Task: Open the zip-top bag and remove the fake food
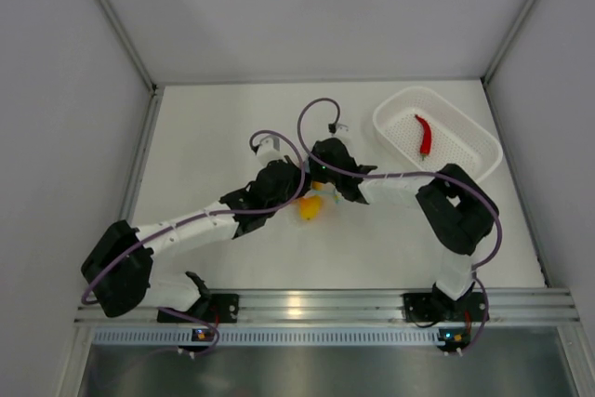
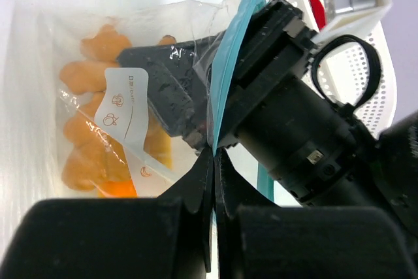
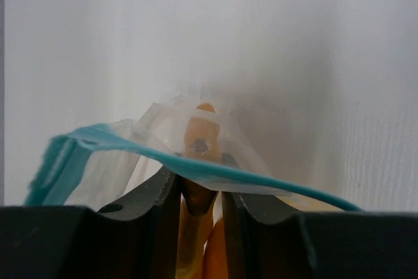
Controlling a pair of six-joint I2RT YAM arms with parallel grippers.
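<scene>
The orange piece of fake food would rise if I lifted now: my right gripper's fingers pinch its narrow part beneath the bag's zip.
The zip-top bag (image 2: 163, 24) is clear, with a light blue zip strip (image 2: 225, 76), and hangs between my two grippers at mid-table. My left gripper (image 2: 214, 155) is shut on the zip strip at the bag's mouth. My right gripper (image 3: 200, 184) reaches in through the open mouth under the strip (image 3: 196, 164), its fingers closed against an orange piece of fake food (image 3: 196, 227). An orange lumpy chunk (image 2: 85, 138) lies deeper in the bag. From above, the orange-yellow food (image 1: 310, 207) shows just below both grippers. A red chili pepper (image 1: 424, 134) lies in the basket.
A white perforated basket (image 1: 465, 127) stands at the back right, close behind the right arm, and also shows in the left wrist view (image 2: 366, 70). White walls enclose the table on the left, right and back.
</scene>
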